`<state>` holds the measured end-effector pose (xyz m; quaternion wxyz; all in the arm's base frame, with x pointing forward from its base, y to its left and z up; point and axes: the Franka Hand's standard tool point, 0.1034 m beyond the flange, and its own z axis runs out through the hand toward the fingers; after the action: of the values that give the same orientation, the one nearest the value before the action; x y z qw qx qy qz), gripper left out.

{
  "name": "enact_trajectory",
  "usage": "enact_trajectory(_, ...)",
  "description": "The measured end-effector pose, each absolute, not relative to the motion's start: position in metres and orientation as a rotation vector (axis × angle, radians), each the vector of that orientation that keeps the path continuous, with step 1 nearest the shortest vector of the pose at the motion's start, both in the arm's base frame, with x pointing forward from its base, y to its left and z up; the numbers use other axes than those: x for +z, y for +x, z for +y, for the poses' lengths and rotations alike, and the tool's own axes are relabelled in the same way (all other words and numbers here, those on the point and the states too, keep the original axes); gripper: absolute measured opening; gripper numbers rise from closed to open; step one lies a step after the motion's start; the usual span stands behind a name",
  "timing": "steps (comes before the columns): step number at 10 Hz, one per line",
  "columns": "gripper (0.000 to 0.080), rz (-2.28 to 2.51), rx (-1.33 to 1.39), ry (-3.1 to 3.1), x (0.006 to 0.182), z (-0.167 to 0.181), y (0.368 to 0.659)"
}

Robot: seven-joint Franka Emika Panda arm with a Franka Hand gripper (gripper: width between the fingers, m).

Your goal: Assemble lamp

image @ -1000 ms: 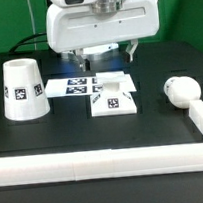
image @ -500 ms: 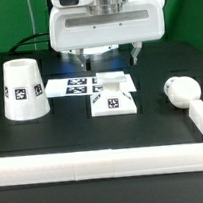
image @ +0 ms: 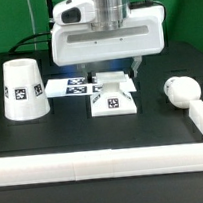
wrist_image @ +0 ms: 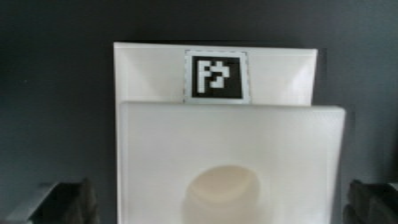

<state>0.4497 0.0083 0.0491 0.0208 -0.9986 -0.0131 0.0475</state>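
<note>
To assemble the lamp with the lamp base's tagged side left free, my gripper will next grab the lamp base by its socket block [image: 111, 79] [wrist_image: 228, 160].
The square lamp base [image: 114, 100] with a raised, narrower top stands on the black table at the centre, with one tag on its front face. My gripper [image: 109, 71] hangs just above its rear part, open and empty. In the wrist view the base [wrist_image: 222, 120] fills the picture, showing its tag and its round socket [wrist_image: 228, 190]. The gripper [wrist_image: 214, 205] has one dark fingertip [wrist_image: 63, 200] on each side of the base, apart from it. The cone shade [image: 23, 89] stands at the exterior view's left. The round bulb [image: 177, 89] lies at the right.
The marker board [image: 70, 86] lies flat behind and left of the base, partly under the arm. A long white rail [image: 105, 161] runs along the front edge and turns up the right side past the bulb.
The arm has moved lower, over the base. The parts have not moved.
</note>
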Motion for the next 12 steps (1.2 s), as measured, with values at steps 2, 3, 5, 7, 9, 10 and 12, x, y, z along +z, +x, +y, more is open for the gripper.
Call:
enact_trajectory(2, 0.07, -0.044, 0.156, -3.094, 0.0456, 0.0083, 0.448)
enact_trajectory(3, 0.07, -0.047, 0.16, -3.09, 0.0456, 0.0076, 0.4476)
enact_trajectory(5, 0.0532, -0.045, 0.159, -3.088, 0.0456, 0.0087, 0.4477)
enact_trajectory(7, 0.0532, -0.044, 0.159, -3.088, 0.0456, 0.0088, 0.4477)
enact_trajectory(9, 0.0532, -0.044, 0.159, -3.088, 0.0456, 0.0088, 0.4477)
enact_trajectory(10, 0.0532, -0.044, 0.159, -3.088, 0.0456, 0.0088, 0.4477)
enact_trajectory(12, 0.0534, -0.044, 0.159, -3.088, 0.0456, 0.0088, 0.4477)
